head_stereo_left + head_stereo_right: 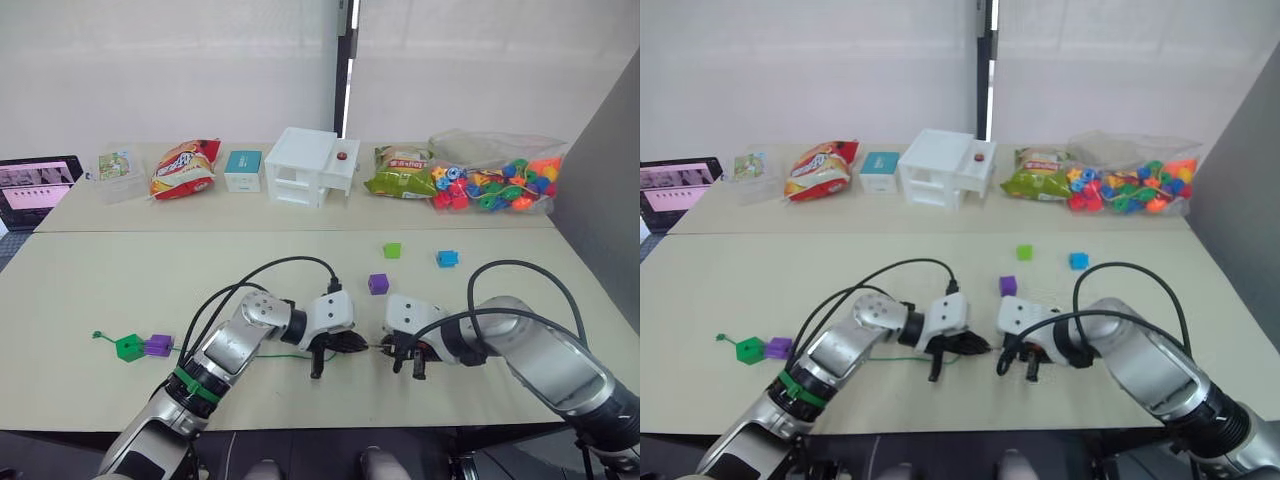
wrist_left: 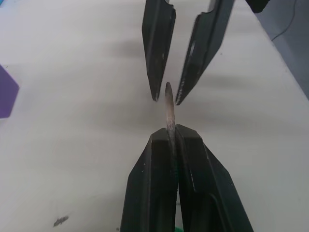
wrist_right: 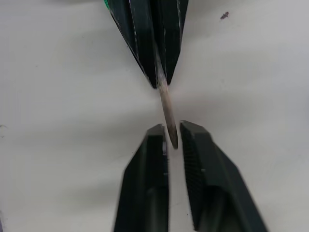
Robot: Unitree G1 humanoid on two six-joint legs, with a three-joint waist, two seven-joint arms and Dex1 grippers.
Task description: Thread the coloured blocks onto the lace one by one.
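The blue block's hole needs to stay free for the lace's needle tip [image 1: 378,346] [image 3: 166,106], so my right gripper should grab the blue block by its opposite sides next.
The lace [image 1: 290,356] lies along the table's front, with a dark green block [image 1: 129,347] and a purple block [image 1: 159,345] strung on it near its knotted tail [image 1: 97,336]. My left gripper [image 2: 175,130] is shut on the lace's stiff needle tip [image 2: 169,108], which points at my right gripper [image 3: 173,128]. The right gripper is open, and the end of the needle tip [image 3: 167,108] sits in the narrow gap between its fingers. Loose on the table beyond lie a purple block [image 1: 378,283], a light green block [image 1: 392,250] and a blue block [image 1: 447,258].
Along the back table stand a small clear box [image 1: 117,170], a snack bag [image 1: 184,167], a teal-topped box [image 1: 243,170], a white drawer unit [image 1: 311,166], a green snack bag [image 1: 400,172] and a bag of beads [image 1: 495,178], with a laptop off the table's left edge. A grey panel [image 1: 600,170] rises at the right.
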